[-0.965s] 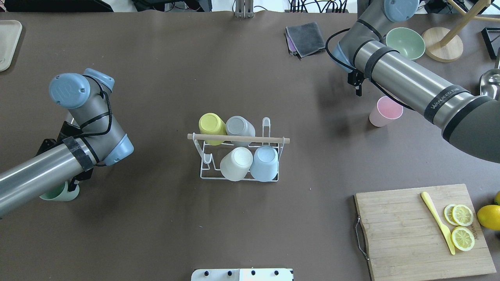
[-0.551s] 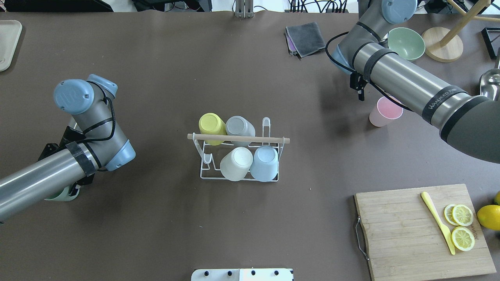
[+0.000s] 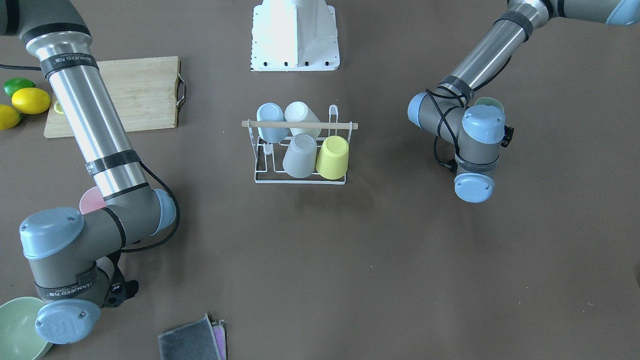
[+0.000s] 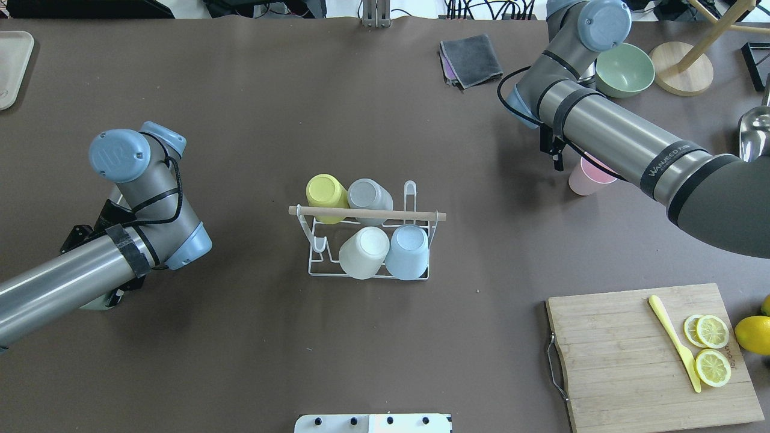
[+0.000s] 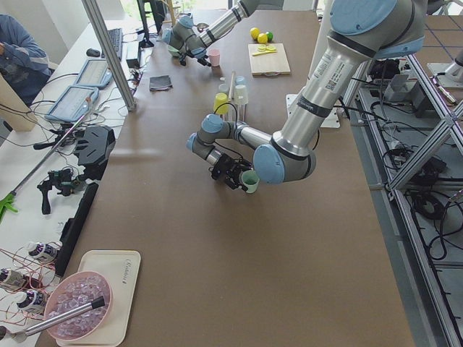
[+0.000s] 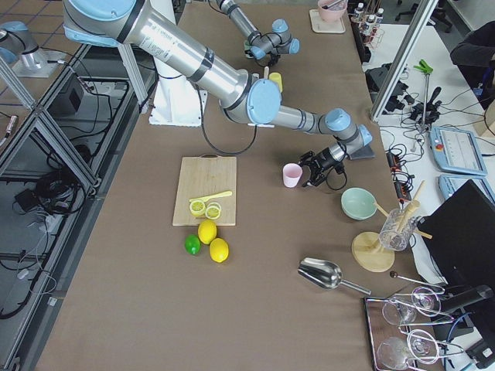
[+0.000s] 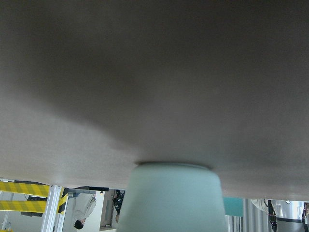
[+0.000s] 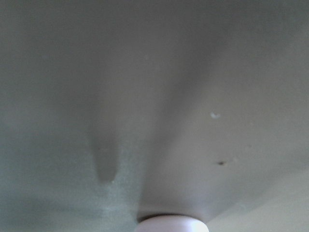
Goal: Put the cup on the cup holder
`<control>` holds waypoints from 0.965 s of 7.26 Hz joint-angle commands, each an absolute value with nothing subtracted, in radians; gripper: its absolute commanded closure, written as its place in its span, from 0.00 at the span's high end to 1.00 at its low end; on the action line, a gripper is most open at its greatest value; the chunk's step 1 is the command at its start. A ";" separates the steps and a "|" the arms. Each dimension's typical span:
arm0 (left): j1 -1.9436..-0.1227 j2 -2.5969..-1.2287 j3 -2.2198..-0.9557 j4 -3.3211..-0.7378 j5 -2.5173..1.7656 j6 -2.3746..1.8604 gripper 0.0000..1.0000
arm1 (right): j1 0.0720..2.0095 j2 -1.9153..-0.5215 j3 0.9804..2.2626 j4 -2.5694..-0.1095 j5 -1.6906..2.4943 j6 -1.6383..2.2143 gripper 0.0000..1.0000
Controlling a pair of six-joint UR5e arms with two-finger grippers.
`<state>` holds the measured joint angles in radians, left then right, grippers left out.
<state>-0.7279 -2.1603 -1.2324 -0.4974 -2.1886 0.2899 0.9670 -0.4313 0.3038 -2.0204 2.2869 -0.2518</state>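
Observation:
My right gripper will next take hold of the pink cup by its side [image 3: 91, 206]. The cup's opening then stays free for placing the cup on the cup holder.
The cup holder [image 4: 367, 213] is a white wire rack with a wooden rod, at the table's middle [image 3: 300, 124]. It holds a yellow, a grey, a white and a light blue cup upside down. A mint green cup [image 4: 93, 305] stands on the table at the left and fills the bottom of the left wrist view [image 7: 171, 198]. My left gripper [image 4: 107, 296] is right at it, mostly hidden under the wrist, and looks open. A pink cup [image 4: 582, 180] stands upright at the right. My right gripper [image 4: 559, 159] is open just beside it, not touching.
A wooden cutting board [image 4: 631, 361] with lemon slices and a yellow knife lies front right. A green bowl [image 4: 625, 66], a grey cloth [image 4: 472, 57], a wooden stand base [image 4: 683, 69] and a metal scoop [image 4: 755, 129] are at the back right.
My left arm has swung further over the green cup, which stays put. My right gripper has moved closer to the pink cup; the arm now covers more of it.

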 commanded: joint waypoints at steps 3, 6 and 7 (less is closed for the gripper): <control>-0.729 -2.157 -1.239 -0.494 -2.180 0.290 0.93 | 0.965 -0.385 0.229 -2.046 2.272 -0.288 1.00; -0.729 -2.157 -1.236 -0.492 -2.178 0.287 0.57 | 0.962 -0.379 0.221 -2.063 2.234 -0.308 1.00; -0.729 -2.157 -1.235 -0.489 -2.178 0.287 0.48 | 0.956 -0.380 0.218 -2.063 2.229 -0.307 1.00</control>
<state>-0.7287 -2.1569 -1.2369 -0.4917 -2.1787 0.2873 0.9611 -0.3801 0.2213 -2.0621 2.2384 -0.3066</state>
